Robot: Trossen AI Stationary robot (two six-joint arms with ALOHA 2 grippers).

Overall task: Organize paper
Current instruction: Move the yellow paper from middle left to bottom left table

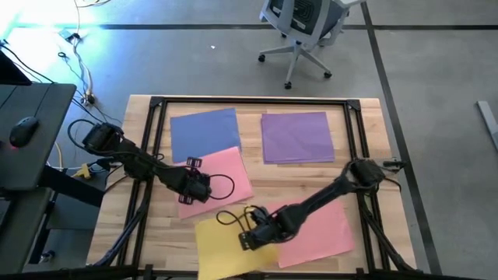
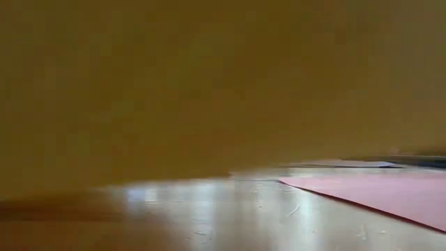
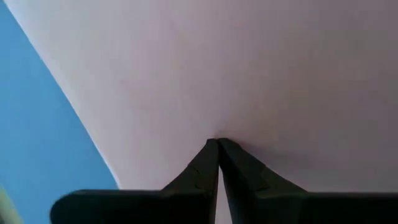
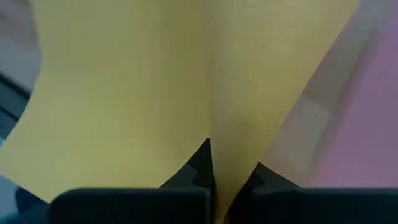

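I need to keep holding the yellow sheet with my right gripper and lower it about 4 cm before I let go, because its near edge (image 1: 237, 269) slants toward the near pink sheet.
Several paper sheets lie on the wooden table (image 1: 366, 155). A blue sheet (image 1: 202, 132) and a purple sheet (image 1: 297, 137) are at the far side. One pink sheet (image 1: 222, 175) is in the middle and another pink sheet (image 1: 323, 229) is at the near right. A yellow sheet (image 1: 222, 243) is at the near edge. My left gripper (image 1: 204, 188) is shut, pointing steeply down at the middle pink sheet (image 3: 249, 68). My right gripper (image 1: 247, 237) is shut at the yellow sheet's right side. The yellow sheet (image 2: 174, 84) fills most of the low view. My left gripper presses its shut fingertips (image 3: 216, 144) down on the middle pink sheet, near the edge beside the blue sheet (image 3: 37, 137). The fingers slant down from above and the sheet lies flat. My right gripper pinches the yellow sheet between its two fingers, slanting down from above. Yellow paper (image 4: 231, 186) runs between them. A ridge (image 4: 210, 74) leads away from the fingertips, so the sheet is buckled and partly raised.
A black metal frame (image 1: 257, 101) borders the table, with rails along both sides. An office chair (image 1: 303, 31) stands beyond the far edge. A dark desk with a mouse (image 1: 23, 128) is at the left. Bare wood shows between the purple sheet and the near pink sheet.
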